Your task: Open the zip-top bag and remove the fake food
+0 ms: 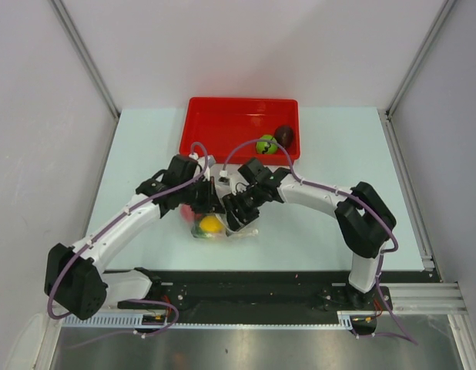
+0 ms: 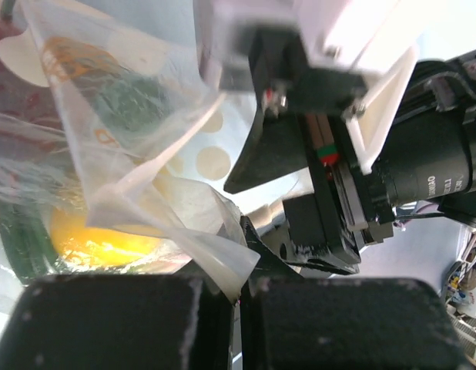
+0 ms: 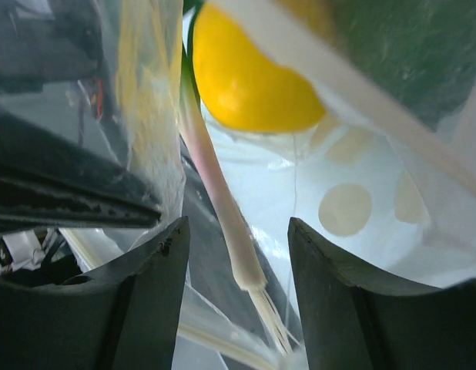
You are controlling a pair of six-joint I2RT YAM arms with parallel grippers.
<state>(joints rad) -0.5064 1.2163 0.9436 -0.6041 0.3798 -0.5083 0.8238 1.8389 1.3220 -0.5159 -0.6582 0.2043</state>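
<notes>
The right gripper grabs the green onion across its white stalk near the root end (image 3: 237,237) next, to remove it lengthwise through the bag's opening.
The clear zip-top bag (image 1: 225,229) lies between both arms near the table's middle, with a yellow ball (image 1: 211,223) inside. My left gripper (image 2: 242,291) is shut on a whitish flap of the bag's edge (image 2: 215,258); the yellow ball (image 2: 99,240) shows through the plastic beyond it. My right gripper (image 3: 236,230) stands open inside the bag's mouth. The green onion's white stalk (image 3: 239,258) runs between its fingers, touching neither. The yellow ball (image 3: 253,77) sits just ahead of it. A bright green ball (image 1: 266,144) and a dark maroon piece (image 1: 284,136) lie in the red tray (image 1: 222,123).
The red tray stands at the back of the table, just behind both wrists. The right arm's wrist and camera (image 2: 407,169) hang close above the left gripper. Grey walls enclose the table on the left and right.
</notes>
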